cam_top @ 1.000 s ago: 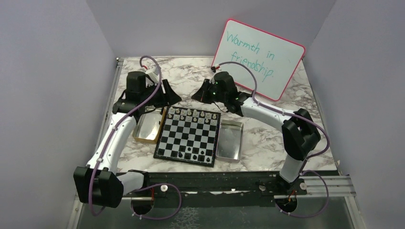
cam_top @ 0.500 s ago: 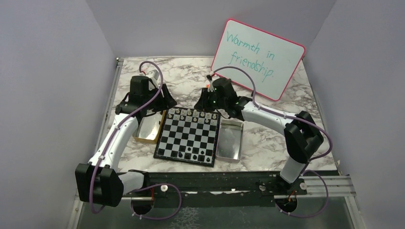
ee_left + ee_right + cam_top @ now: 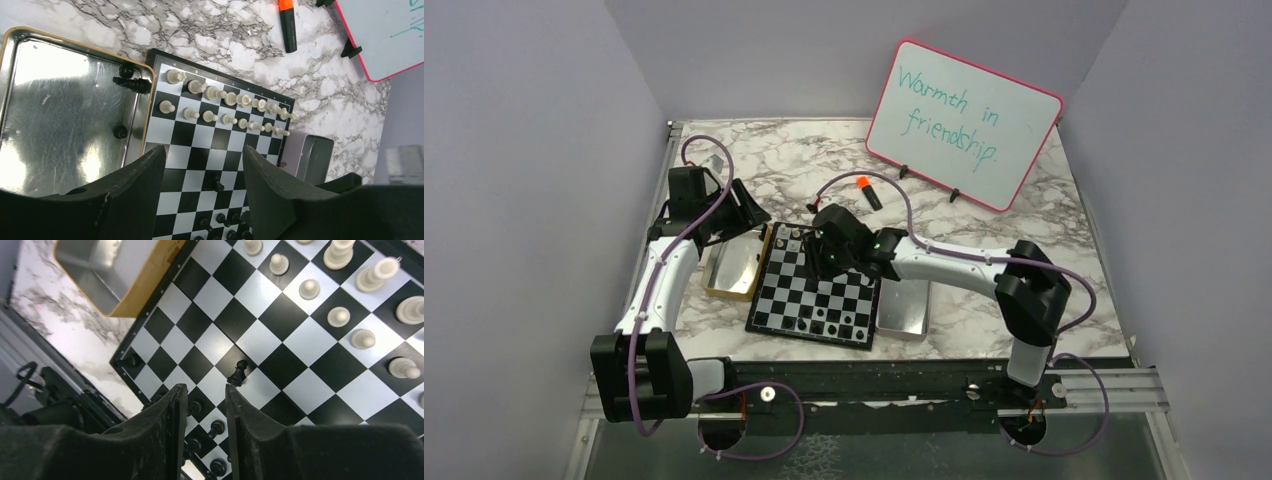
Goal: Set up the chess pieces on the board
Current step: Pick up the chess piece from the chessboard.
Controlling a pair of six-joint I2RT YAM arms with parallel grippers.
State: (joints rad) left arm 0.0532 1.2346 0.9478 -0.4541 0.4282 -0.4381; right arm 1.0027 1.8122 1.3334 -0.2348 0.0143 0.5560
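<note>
My right gripper takes the lone black pawn by its base next, so its round head (image 3: 242,364) stays free for my left gripper to take.
The board (image 3: 796,292) lies mid-table. The pale chess pieces (image 3: 227,107) stand in two rows along its far side. Several black pieces (image 3: 225,222) cluster on the near rows. One black pawn (image 3: 239,373) stands alone mid-board, also in the left wrist view (image 3: 218,184). My right gripper (image 3: 204,389) hovers over the board, narrowly open and empty, its right fingertip (image 3: 231,390) just short of that pawn. My left gripper (image 3: 204,151) is open and empty, above the board's left part. Three black pieces (image 3: 131,82) lie in the gold tray (image 3: 30,65).
The gold tray (image 3: 734,272) touches the board's left side, and a silver tray (image 3: 906,312) touches its right. An orange-capped marker (image 3: 869,192) lies behind the board. A pink-rimmed whiteboard (image 3: 964,120) leans at the back right.
My right gripper has swung from behind the board forward and down over its middle. My left gripper has drawn back to the left. The marker is now uncovered.
</note>
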